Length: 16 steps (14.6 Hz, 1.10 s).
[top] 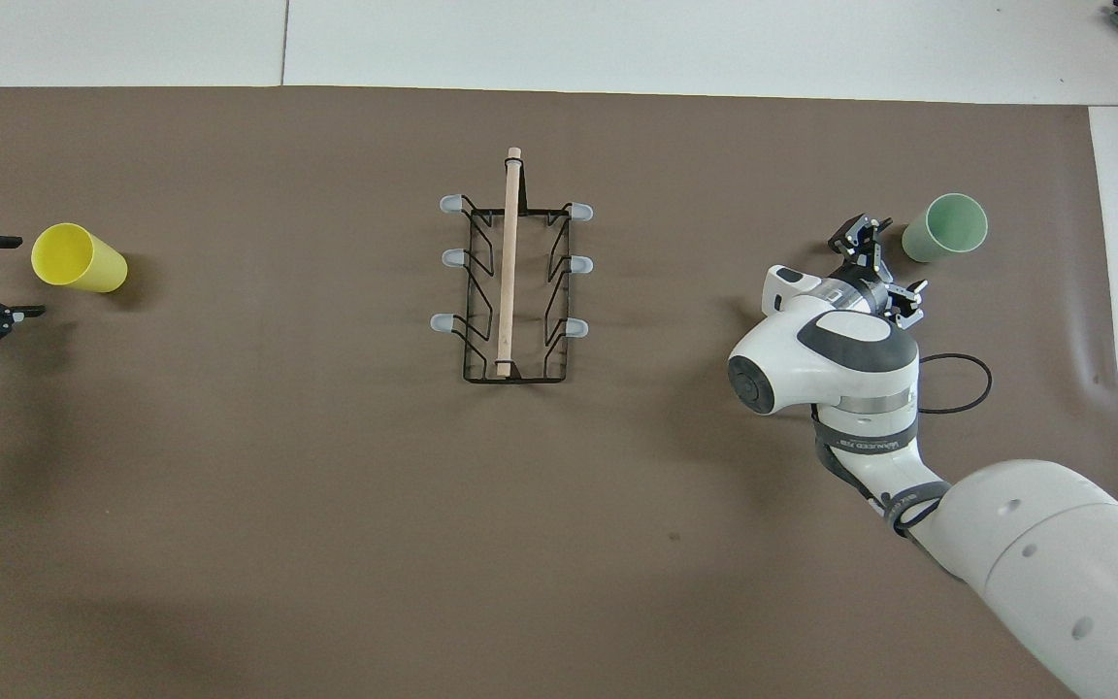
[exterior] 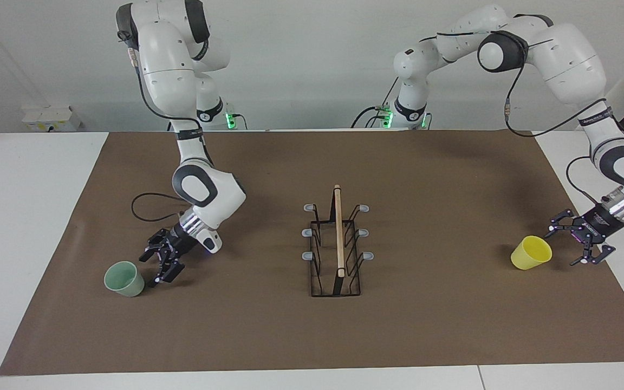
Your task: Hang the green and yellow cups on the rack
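My left gripper grabs the yellow cup by its side [top: 105, 267] next, leaving the yellow cup's opening [top: 61, 254] free for a rack peg.
A pale green cup [exterior: 123, 279] [top: 945, 228] stands mouth up on the brown mat toward the right arm's end. My right gripper [exterior: 151, 269] [top: 884, 260] is low beside it on the rack's side, open and holding nothing. A yellow cup [exterior: 531, 253] [top: 79, 258] stands mouth up toward the left arm's end. My left gripper [exterior: 565, 248] [top: 14, 274] is open just beside it, on the side away from the rack, its fingers pointing at the cup. The black wire rack [exterior: 338, 233] [top: 509, 262] with its wooden rod stands mid-table, with nothing on its prongs.
The brown mat [exterior: 426, 325] covers most of the white table. A black cable loop [exterior: 144, 208] hangs from the right arm's wrist over the mat. A small white box [exterior: 49, 116] sits at the table's edge near the wall.
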Tool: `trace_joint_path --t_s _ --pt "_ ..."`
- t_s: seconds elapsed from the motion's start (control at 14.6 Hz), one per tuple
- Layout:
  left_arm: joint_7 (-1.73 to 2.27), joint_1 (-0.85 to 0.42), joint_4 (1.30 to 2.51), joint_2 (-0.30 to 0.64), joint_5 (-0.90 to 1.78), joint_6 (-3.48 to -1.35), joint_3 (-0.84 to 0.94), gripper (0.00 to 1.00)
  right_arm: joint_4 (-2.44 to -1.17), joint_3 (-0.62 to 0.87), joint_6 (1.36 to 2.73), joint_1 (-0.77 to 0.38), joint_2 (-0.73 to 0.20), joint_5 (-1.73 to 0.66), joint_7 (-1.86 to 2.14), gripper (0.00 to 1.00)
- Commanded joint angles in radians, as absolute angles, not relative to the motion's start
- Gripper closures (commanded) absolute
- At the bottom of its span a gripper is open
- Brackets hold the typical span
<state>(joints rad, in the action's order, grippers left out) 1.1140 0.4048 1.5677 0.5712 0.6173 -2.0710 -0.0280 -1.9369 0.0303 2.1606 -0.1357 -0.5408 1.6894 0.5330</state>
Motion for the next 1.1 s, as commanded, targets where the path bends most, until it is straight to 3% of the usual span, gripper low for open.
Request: trace_joint_path --t_s 0.0,0.68,0.75,0.82,0.89,0.96,1.03 --pt "1.141 0.388 1.701 0.486 0.661 -2.126 -0.040 0.00 -1.960 0.037 2.169 -0.108 -0.540 1.784 0.476 0.00" --pt "1.138 0.330 1.842 0.477 0.982 -2.361 -0.034 0.00 -1.974 0.037 2.226 0.017 -0.541 2.060 0.368 0.00" --pt "1.138 0.328 1.841 0.477 0.994 -2.364 -0.034 0.00 -1.974 0.037 2.227 0.017 -0.541 2.062 0.370 0.08" --pt "1.137 0.321 1.841 0.477 1.003 -2.364 -0.034 0.00 -1.974 0.037 2.230 0.017 -0.541 2.062 0.370 0.49" --pt "1.137 0.318 1.839 0.479 1.005 -2.370 -0.034 0.00 -1.974 0.037 2.230 0.017 -0.541 2.062 0.370 0.79" --pt "1.135 0.314 1.838 0.480 1.005 -2.376 -0.034 0.00 -1.973 0.037 2.230 0.017 -0.541 2.062 0.370 0.94" --pt "1.131 0.302 1.833 0.483 1.005 -2.379 -0.034 0.00 -1.973 0.037 2.230 0.015 -0.541 2.062 0.370 1.00"
